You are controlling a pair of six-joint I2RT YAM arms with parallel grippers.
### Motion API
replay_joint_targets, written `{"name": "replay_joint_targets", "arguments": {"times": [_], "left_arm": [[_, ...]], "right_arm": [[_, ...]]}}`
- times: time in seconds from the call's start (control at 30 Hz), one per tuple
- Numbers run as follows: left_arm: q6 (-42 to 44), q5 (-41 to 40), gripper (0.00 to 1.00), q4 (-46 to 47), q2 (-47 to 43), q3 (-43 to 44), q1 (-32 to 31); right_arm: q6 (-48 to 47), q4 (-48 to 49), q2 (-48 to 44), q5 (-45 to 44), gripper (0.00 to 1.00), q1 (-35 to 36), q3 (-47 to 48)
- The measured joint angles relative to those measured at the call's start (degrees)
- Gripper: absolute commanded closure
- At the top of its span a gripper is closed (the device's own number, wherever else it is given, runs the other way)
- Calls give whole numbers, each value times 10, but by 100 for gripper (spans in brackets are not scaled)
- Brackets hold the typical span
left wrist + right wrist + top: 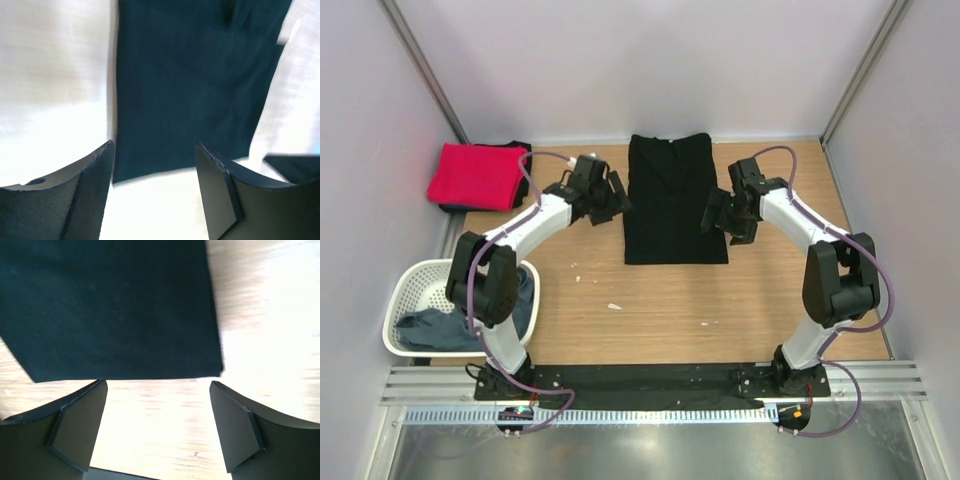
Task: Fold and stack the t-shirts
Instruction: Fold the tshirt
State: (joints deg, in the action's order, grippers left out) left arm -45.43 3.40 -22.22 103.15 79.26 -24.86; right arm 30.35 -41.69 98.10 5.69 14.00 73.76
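Observation:
Next, my right gripper grabs the black t-shirt's near-edge corner [722, 259] [212, 371] to fold its near edge toward its far end, and the t-shirt's middle stays free.
The black t-shirt [672, 200] lies flat on the wooden table, folded into a long rectangle. My left gripper [617, 207] hovers at its left edge and my right gripper [714, 216] at its right edge. In the left wrist view the black t-shirt [195, 85] fills the area beyond the left gripper [155, 146], which is open with the shirt's near edge showing between its fingers. Seen from the right wrist, the shirt's edge [110, 305] lies just beyond the right gripper [159, 385], open and empty. A folded red t-shirt [475, 175] rests at the back left. The grey-blue t-shirt [440, 325] lies bunched in the basket.
A white lattice laundry basket [405, 290] stands at the table's left edge beside the left arm. A dark cloth [520, 147] peeks out from under the red t-shirt. Grey walls close in the back and sides. Small white specks [614, 306] dot the near table.

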Motion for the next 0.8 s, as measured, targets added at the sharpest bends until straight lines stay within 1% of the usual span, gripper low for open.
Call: {"name": "replay_joint_targets", "arguments": {"times": [0.1, 0.2, 0.27, 0.33, 0.63, 0.73, 0.8], "left_arm": [[-54, 7, 38, 3, -19, -60, -22], [-94, 12, 41, -8, -15, -118, -37], [-114, 13, 43, -21, -11, -142, -40], [-126, 13, 45, -25, -8, -148, -44], [-146, 12, 59, -8, 8, -148, -61], [-146, 11, 67, -8, 16, -148, -61], [-146, 9, 71, -8, 18, -148, -61]], "right_arm": [[-2, 4, -12, -1, 13, -8, -29], [-7, 4, -21, -12, 16, -15, -71], [-16, 6, -21, -20, 20, -15, -95], [-22, 7, -21, -26, 25, -15, -112], [-35, 50, -17, -27, 29, -15, -133], [-36, 64, -4, -24, 31, -15, -133], [-37, 69, 6, -21, 32, -15, -133]]}}
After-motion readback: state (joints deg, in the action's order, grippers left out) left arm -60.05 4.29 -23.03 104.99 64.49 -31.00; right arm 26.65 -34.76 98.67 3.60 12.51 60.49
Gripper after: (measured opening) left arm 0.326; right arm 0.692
